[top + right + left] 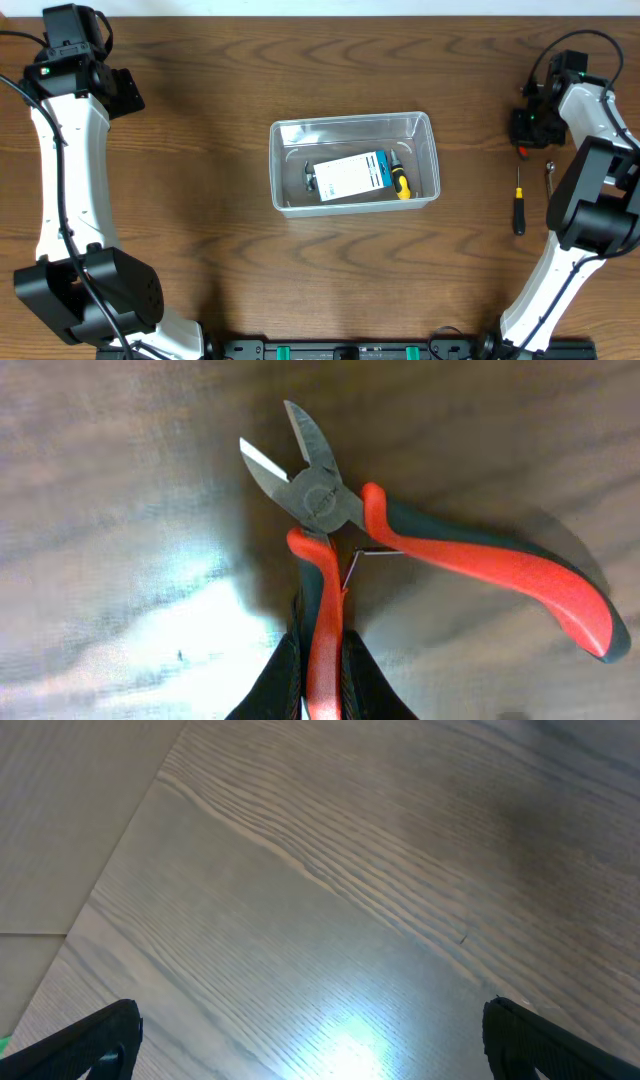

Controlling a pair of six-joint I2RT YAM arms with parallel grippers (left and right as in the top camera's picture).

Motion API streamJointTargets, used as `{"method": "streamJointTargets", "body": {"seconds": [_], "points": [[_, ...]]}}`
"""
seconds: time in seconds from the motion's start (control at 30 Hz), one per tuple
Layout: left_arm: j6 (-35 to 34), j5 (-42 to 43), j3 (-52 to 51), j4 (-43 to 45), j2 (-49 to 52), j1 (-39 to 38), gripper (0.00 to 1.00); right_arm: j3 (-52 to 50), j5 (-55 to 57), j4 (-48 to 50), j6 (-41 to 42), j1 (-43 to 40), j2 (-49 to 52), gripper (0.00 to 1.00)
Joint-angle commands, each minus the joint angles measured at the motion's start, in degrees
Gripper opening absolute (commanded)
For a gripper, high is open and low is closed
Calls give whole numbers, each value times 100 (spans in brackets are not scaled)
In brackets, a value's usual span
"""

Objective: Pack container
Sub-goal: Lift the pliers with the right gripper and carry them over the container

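The whole pair of pliers would come up, splayed open, if I lifted my right gripper now, because my right gripper is closed across the lower red handle of the pliers.
The clear plastic container [354, 162] sits mid-table and holds a white and blue box [350, 174], a yellow-handled tool [400, 182] and a dark tool at its left. My right gripper [527, 128] at the far right is shut on one handle of the red and black cutting pliers [330, 500]; the pliers' jaws are open and their other handle splays right. In the right wrist view my fingers [322, 685] pinch the lower handle. My left gripper [118, 88] is open and empty at the far left; its wide-apart fingertips [310, 1040] show over bare wood.
A black-handled screwdriver [518, 211] and a small metal wrench [550, 172] lie on the table below the right gripper. The table's far edge runs just behind both arms.
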Motion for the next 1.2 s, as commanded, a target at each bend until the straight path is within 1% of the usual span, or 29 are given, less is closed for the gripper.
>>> {"method": "streamJointTargets", "body": {"seconds": [0.0,0.43,0.57,0.73,0.9,1.17], "points": [[-72,-31,138,-15,-118,9,98,452,146,-291,107,90,214,1],[-72,-31,138,-15,-118,9,98,2938,140,-1838,107,678,214,1],[-72,-31,138,-15,-118,9,98,3609,122,-2337,116,1064,214,1],[-72,-31,138,-15,-118,9,98,4280,122,-2973,354,1615,181,1],[-72,-31,138,-15,-118,9,98,4704,122,-3432,610,2216,31,1],[-72,-31,138,-15,-118,9,98,4730,125,-3711,1088,3038,-415,1]]}}
